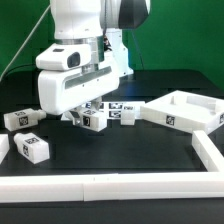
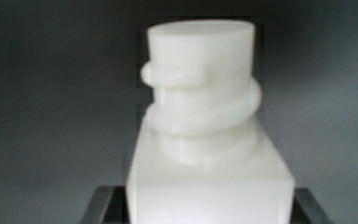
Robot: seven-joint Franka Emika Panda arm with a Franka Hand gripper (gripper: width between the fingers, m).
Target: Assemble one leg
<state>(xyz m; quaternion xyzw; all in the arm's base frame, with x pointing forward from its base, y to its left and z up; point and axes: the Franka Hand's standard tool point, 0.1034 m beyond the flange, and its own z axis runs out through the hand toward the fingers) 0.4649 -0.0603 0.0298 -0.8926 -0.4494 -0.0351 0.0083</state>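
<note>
The white leg's lower edge (image 1: 94, 129) is still slightly above the black table in the exterior view, so it's too early to let go. I need to keep holding the leg with my gripper and should first move it about 7 cm across, toward the white legs on the left of the exterior view, and lower it about 2 cm.
In the wrist view a white leg (image 2: 202, 130) fills the middle, its round stub (image 2: 201, 50) pointing away from the camera. My gripper (image 2: 202, 208) is shut on its square body, with a dark finger (image 2: 108, 205) on each side. In the exterior view the gripper (image 1: 86, 114) is low over the black table, holding this leg (image 1: 94, 122) close to the surface. Another tagged leg (image 1: 124, 112) lies just to its right. Two more legs lie at the exterior view's left, one farther back (image 1: 18, 119) and one nearer (image 1: 32, 147).
The large white square tray-like part (image 1: 186, 110) with a raised rim lies at the exterior view's right. A low white wall (image 1: 100, 186) runs along the front of the table and up the right side (image 1: 210, 150). A green backdrop stands behind.
</note>
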